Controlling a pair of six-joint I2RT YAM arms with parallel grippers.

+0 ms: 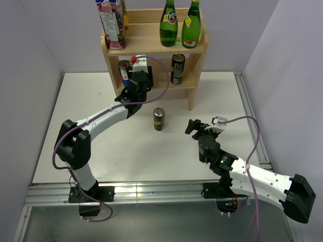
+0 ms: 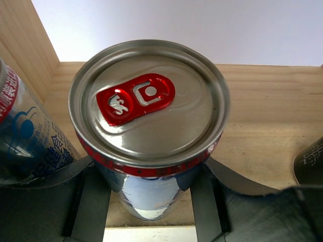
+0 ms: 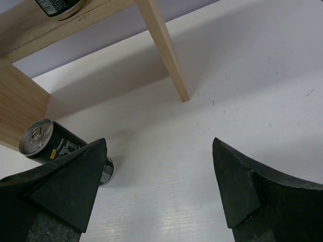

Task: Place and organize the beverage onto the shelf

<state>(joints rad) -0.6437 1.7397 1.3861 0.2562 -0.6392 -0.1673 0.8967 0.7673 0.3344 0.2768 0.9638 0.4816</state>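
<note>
The silver can is upright on the flat lower board and would stay standing. My left gripper should open now.
The light wood shelf (image 1: 146, 38) stands at the back of the table. My left gripper (image 1: 137, 80) reaches into its lower tier and is shut on a silver can with a red tab and red rim (image 2: 149, 101). The can is upright on the lower board (image 2: 262, 116) near its front edge. My fingers (image 2: 204, 196) press both sides of it. In the top view the gripper hides this can. A black can (image 1: 159, 119) stands on the table in front of the shelf. My right gripper (image 1: 194, 125) is open and empty to its right. The black can shows at left in the right wrist view (image 3: 40, 141).
On the lower tier a blue can (image 1: 122, 68) (image 2: 25, 136) stands left of my held can and a black can (image 1: 177, 69) (image 2: 310, 164) stands to the right. The top tier holds a carton (image 1: 112, 22) and two green bottles (image 1: 179, 22). A shelf leg (image 3: 161, 50) is ahead of my right gripper (image 3: 159, 143).
</note>
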